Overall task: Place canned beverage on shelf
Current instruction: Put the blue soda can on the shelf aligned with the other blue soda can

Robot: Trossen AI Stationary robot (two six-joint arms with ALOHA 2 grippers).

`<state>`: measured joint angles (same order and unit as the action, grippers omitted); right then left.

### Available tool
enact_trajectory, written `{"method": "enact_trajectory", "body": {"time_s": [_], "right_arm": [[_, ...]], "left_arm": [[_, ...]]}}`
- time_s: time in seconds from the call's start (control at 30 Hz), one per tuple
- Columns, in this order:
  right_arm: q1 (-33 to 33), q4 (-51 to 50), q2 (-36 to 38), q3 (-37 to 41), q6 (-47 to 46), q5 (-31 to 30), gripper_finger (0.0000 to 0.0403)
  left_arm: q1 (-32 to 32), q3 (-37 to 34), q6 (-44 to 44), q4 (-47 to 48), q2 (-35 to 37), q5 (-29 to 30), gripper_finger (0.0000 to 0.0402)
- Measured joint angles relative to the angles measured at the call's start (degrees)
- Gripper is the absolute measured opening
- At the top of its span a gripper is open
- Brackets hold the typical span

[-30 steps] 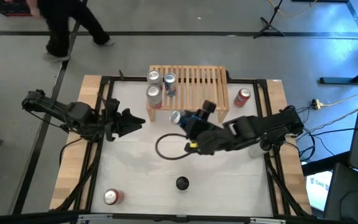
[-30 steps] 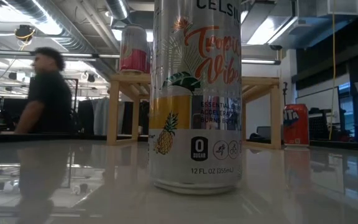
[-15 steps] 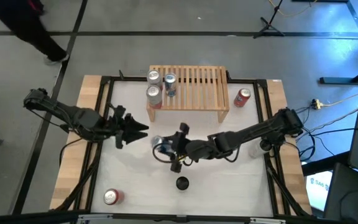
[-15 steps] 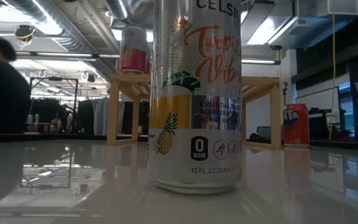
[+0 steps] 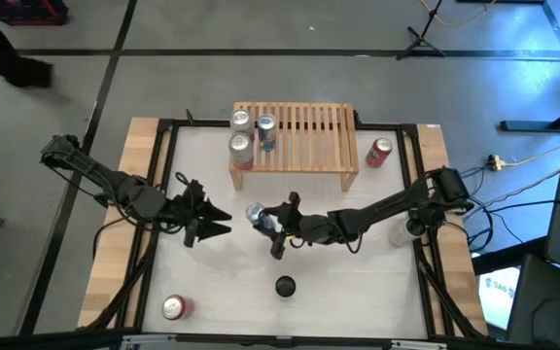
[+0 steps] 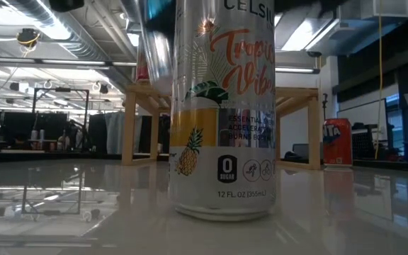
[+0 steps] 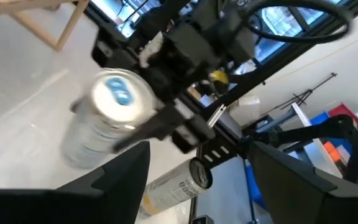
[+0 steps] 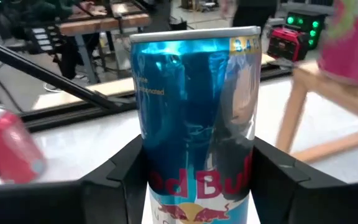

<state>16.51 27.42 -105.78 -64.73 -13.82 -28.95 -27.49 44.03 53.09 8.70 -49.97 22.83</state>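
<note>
The blue-and-silver can (image 5: pixel 259 216) (image 8: pixel 194 124) hangs tilted above the white table, so it is too early to let go. My right gripper should lower the can about 10 cm to the table first.
The light-wood slatted shelf (image 5: pixel 304 131) stands at the table's far middle, with three cans (image 5: pixel 242 134) upright on its left end. My right gripper (image 5: pixel 268 226) reaches in low from the table's right and is shut on a blue-and-silver can (image 5: pixel 255 213), (image 8: pixel 196 118) at mid-table, in front of the shelf. The can shows blurred in the low view (image 6: pixel 156 49). My left gripper (image 5: pixel 214 220) is open and empty just left of that can, its fingers (image 7: pixel 126 180) pointing at it (image 7: pixel 107 118). My right gripper pinches the can's wall (image 8: pixel 149 168) between its two fingers (image 8: pixel 114 180), one on each opposite side. The fingers come level from the table's right. The can hangs tilted in the hold, and its bottom is clear of the table in the low view.
A tall silver can (image 5: pixel 285 286), (image 6: pixel 223 106) stands upright near the table's front middle. A red can (image 5: pixel 380 152) stands right of the shelf. Another red can (image 5: pixel 174 307) stands upright at the near left corner. A black cable loops under my right arm.
My right gripper has carried the can from just in front of the shelf toward the table's near and left side, the arm stretching out low. My left gripper has moved toward the near edge, staying open. A person beyond the table has walked off to the left.
</note>
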Motion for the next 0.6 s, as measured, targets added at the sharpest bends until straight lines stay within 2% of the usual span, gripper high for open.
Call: {"method": "enact_trajectory", "body": {"time_s": [0.33,0.6], "right_arm": [[-1.18,12.27,-9.71,1.7,-0.92,1.55,0.0204],[-1.22,17.1,-15.12,1.6,-1.0,1.39,0.0204]], "left_arm": [[-0.39,0.0,2.44,2.24,-0.29,-0.86,0.0271],[-0.37,0.0,2.35,2.94,-0.35,-0.85,0.0271]]}}
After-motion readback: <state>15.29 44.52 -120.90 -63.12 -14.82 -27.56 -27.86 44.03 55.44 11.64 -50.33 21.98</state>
